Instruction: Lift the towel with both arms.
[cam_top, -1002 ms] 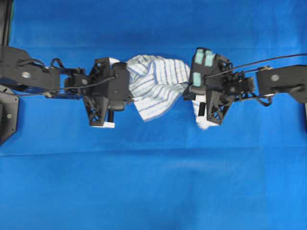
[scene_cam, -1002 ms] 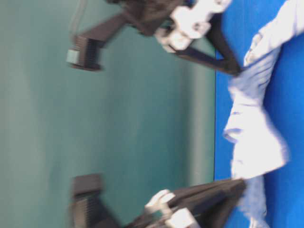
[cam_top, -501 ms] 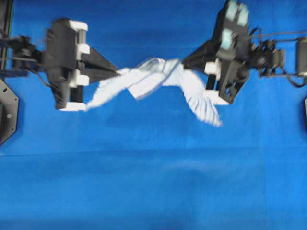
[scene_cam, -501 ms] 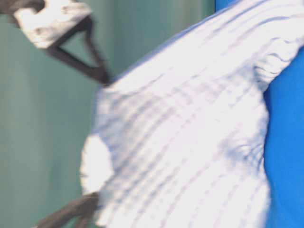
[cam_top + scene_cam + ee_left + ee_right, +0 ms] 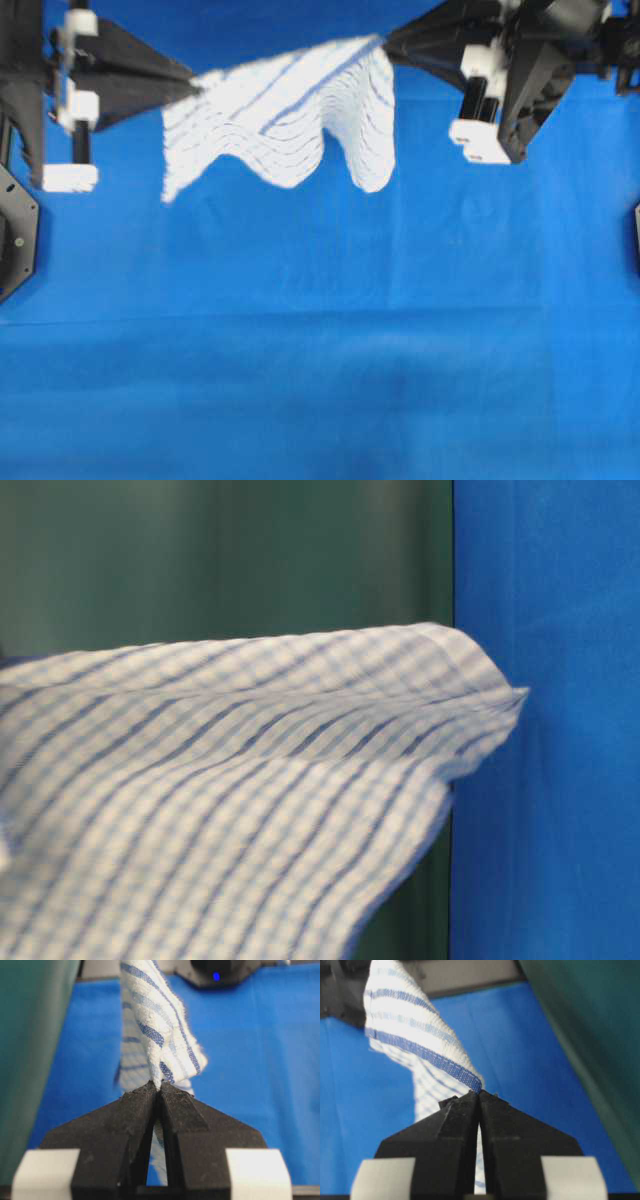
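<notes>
My right gripper should keep holding, because the towel [image 5: 290,115] hangs with its sagging lower edge above the blue sheet and would drop if I opened my right gripper now. I should raise my right gripper about 7 cm first, then let go of the towel.
The white towel [image 5: 290,115] with thin blue-grey stripes hangs in the air, stretched between both arms, its lower edge sagging in waves above the blue sheet. My left gripper [image 5: 192,88] is shut on its left corner; in the left wrist view the jaws [image 5: 159,1087] pinch the cloth [image 5: 155,1020]. My right gripper [image 5: 385,42] is shut on the right corner, seen in the right wrist view with the tips [image 5: 480,1094] clamped on the blue-edged hem [image 5: 427,1052]. At table level the towel [image 5: 230,800] fills most of the frame and both grippers are hidden.
A plain blue sheet [image 5: 320,340] covers the table under the towel. A dark green wall [image 5: 220,550] rises behind the table. Black arm mounts stand at the left edge [image 5: 15,240] and the right edge [image 5: 636,235].
Both grippers have risen and pulled apart, taking the towel off the sheet; it went from a bunched heap to a spread, hanging span.
</notes>
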